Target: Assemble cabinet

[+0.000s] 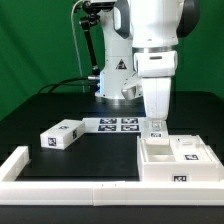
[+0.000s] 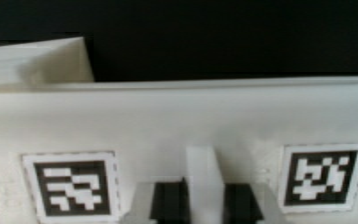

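Observation:
The panel is not yet all the way into the cabinet [image 1: 152, 144] in the exterior view, so the tagged panel should move about 9 cm outward, into the cabinet, next, and it is too early to release.
The cabinet [image 1: 176, 158] is a white box of tagged panels at the exterior view's right, near the front rail. My gripper [image 1: 156, 126] hangs straight down over its back left corner. In the wrist view my gripper [image 2: 202, 200] has its two dark fingers [image 2: 165, 206] pressed against either side of a narrow upright white rib of the cabinet panel [image 2: 176, 120], which bears two square tags. A separate white tagged block [image 1: 62, 133] lies on the black table at the exterior view's left, apart from the gripper.
The marker board [image 1: 118, 124] lies flat at the middle back, in front of the arm's base. A long low white border rail [image 1: 70, 183] runs along the front and up the exterior view's left side.

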Robot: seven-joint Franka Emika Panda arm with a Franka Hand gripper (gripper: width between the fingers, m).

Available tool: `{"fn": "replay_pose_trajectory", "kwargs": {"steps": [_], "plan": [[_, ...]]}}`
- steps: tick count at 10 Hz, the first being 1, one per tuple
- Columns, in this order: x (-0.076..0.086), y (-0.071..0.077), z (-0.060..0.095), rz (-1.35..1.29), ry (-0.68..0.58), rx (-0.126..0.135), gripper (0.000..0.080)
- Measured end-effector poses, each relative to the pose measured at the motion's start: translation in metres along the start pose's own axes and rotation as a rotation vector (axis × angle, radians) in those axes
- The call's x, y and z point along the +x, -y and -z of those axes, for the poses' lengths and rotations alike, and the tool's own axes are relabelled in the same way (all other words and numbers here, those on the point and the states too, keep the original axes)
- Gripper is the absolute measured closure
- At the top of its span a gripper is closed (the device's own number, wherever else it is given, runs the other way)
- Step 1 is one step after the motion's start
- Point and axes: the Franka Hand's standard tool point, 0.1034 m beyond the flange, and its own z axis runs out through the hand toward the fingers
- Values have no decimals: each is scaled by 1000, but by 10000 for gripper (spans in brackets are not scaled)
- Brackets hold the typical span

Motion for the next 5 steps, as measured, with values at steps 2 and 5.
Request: {"fn": "replay_pose_trajectory", "kwargs": {"steps": [2, 5], "plan": [[4, -9, 0, 14, 0, 2, 731], [3, -9, 0, 11, -1, 0, 731]]}}
